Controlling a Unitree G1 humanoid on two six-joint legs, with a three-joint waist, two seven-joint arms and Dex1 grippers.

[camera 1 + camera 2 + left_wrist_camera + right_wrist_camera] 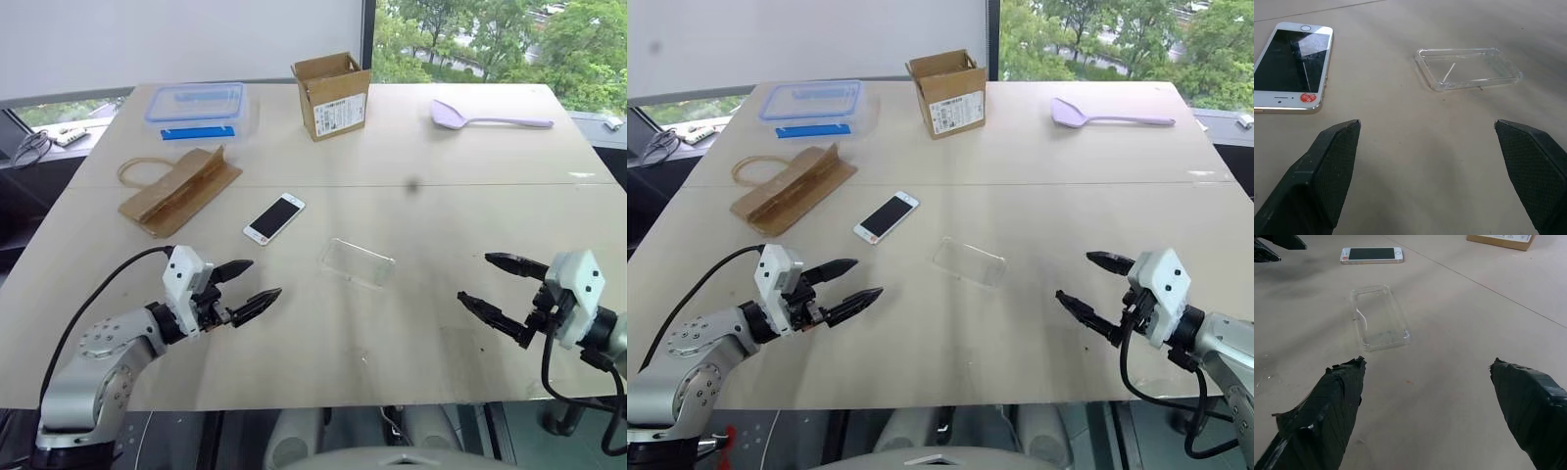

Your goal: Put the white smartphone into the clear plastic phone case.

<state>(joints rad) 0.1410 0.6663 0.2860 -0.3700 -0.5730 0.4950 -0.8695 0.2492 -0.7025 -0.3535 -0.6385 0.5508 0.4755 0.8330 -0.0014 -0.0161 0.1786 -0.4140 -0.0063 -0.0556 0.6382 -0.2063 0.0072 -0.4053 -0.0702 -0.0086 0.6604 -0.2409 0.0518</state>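
Observation:
The case's thin side stands up around the case's open tray. It's too early to grab the case by that long side with my left gripper, which should next pick up the white smartphone.
The white smartphone lies screen up on the table, left of centre; in the left wrist view the phone shows a red dot near its lower bezel. The clear plastic phone case lies empty, open side up, just right of the phone and nearer me; it also shows in both wrist views. My left gripper hovers open near the front left, short of the phone. On the front right my right gripper stands open, apart from the case. Both hold nothing.
A folded brown paper bag lies left of the phone. Farther back stand a clear blue-rimmed container and an open cardboard box. A lilac spatula rests at the far right. The table's front edge runs just below both grippers.

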